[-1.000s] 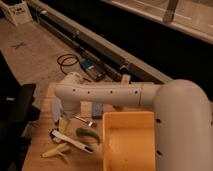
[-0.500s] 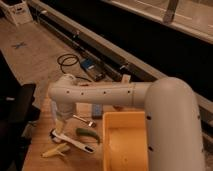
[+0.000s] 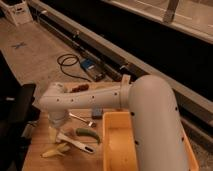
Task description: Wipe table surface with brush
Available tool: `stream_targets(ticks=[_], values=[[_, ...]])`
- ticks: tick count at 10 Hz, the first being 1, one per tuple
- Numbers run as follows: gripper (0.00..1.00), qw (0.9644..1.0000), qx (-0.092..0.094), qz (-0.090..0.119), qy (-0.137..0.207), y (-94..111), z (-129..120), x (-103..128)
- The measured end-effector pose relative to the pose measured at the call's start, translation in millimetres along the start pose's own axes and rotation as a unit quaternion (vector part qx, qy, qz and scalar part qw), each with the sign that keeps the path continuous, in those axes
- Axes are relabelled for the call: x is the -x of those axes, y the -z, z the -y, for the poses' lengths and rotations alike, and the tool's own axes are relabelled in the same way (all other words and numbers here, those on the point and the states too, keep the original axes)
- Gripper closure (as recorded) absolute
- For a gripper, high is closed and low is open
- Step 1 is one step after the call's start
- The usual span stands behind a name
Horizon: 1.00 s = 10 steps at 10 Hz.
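Note:
The gripper grabs the brush by the pale end opposite its dark tip next, to wipe the table surface.
The brush, a slim white-handled tool with a dark tip, lies flat on the wooden table surface near its front left. My gripper hangs from the white arm, pointing down over the brush's left end, just above the wood. It is open and holds nothing. The arm's elbow hides the middle of the table.
A big yellow tub fills the table's right half. A yellow banana lies in front of the brush, a green item beside it, and a small silver spoon behind. A dark red thing lies at the far edge. Black equipment stands left.
The wrist and gripper have shifted slightly left and lower, toward the brush's left end. The brush and the other items have not moved.

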Motion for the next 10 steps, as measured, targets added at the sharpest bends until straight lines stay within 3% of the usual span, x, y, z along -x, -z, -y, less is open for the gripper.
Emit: stream_targets(ticks=[4,10], values=[[0.2,0.9991,0.0,0.039,-0.018,-19,-2,20],[0.21,0.9964,0.004,0.064,-0.056,-34,-21,30]])
